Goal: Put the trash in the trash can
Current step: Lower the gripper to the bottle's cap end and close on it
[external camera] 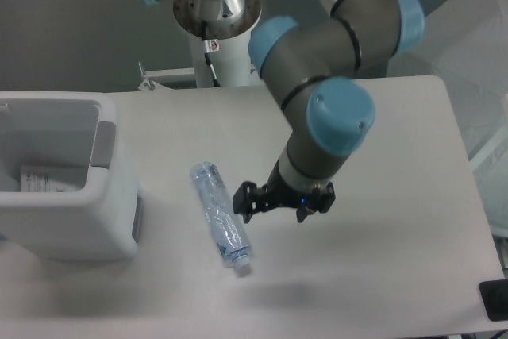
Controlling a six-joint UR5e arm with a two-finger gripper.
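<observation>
I should grab the clear bluish bottle (220, 212) by its cap end next. Then it can go in the trash.
A clear bluish plastic bottle (219, 213) with a white cap lies on the white table, its cap end pointing toward the front. My gripper (277, 210) hangs open just to the right of the bottle's middle, nothing between its fingers. The white trash can (59, 208) stands at the left edge of the table. Inside it lies a flat white packet (41, 179) with a label, partly hidden by the bin's wall.
The arm's grey and blue links (333, 77) reach over the table's middle from the base (216, 13) at the back. A translucent plastic cover (460, 53) stands at the right. A dark object (494, 301) sits at the front right corner.
</observation>
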